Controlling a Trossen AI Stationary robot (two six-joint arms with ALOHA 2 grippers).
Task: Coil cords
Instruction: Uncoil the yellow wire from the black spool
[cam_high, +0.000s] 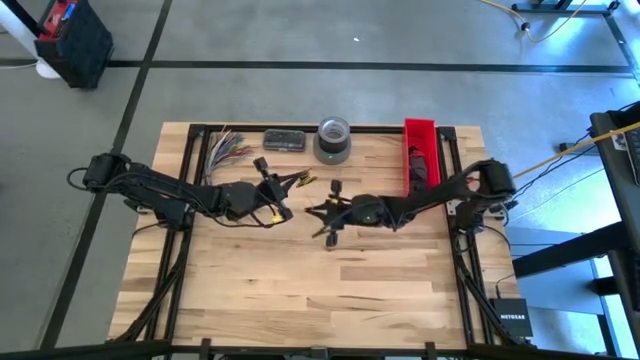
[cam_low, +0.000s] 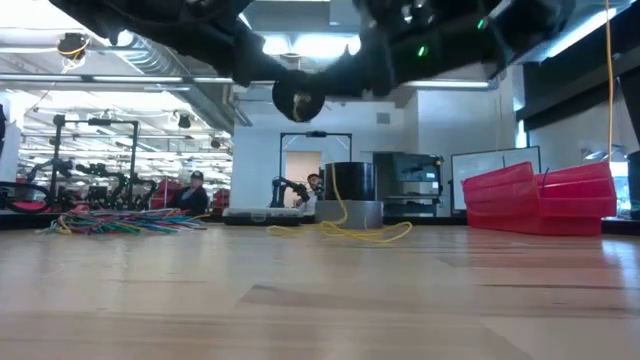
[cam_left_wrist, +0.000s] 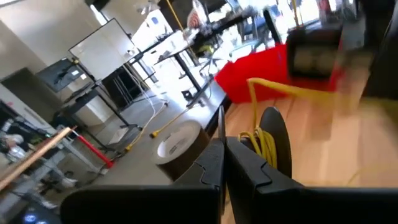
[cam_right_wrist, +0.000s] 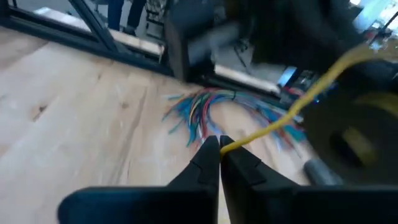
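My right gripper holds the piece of cord (cam_right_wrist: 280, 122), which crosses open air from my gripper's fingers to the black spool. My right gripper should lower the piece of cord about 1 cm before it lets go.
The cords are a round black bundle (cam_left_wrist: 277, 138) wound with yellow cord. It is up in the air at mid-table (cam_low: 298, 100), right at the tips of my shut left gripper (cam_left_wrist: 224, 158) (cam_high: 298, 182). A yellow strand (cam_right_wrist: 280, 121) runs from the bundle (cam_right_wrist: 357, 134) to my right gripper (cam_right_wrist: 219, 148) (cam_high: 313, 210), which is shut on it just to the near side. More yellow cord (cam_low: 350, 232) lies slack on the table in front of the tape roll. My left gripper comes in level from the table's left, and the bundle's rim (cam_left_wrist: 266, 134) stands against its fingertips. The fingers hide the place of contact. The bundle stands on edge, lifted clear of the table. My right gripper pinches the yellow strand (cam_right_wrist: 231, 145) between its two fingertips, coming in nearly level from the table's right. The strand rises from the fingers to the bundle in a fairly straight line, clear of the table.
A grey tape roll (cam_high: 333, 140), a small dark box (cam_high: 284, 140) and a fan of multicoloured wires (cam_high: 226, 150) line the far edge. A red bin (cam_high: 420, 155) stands at the far right. The near half of the table (cam_high: 300, 290) is bare wood.
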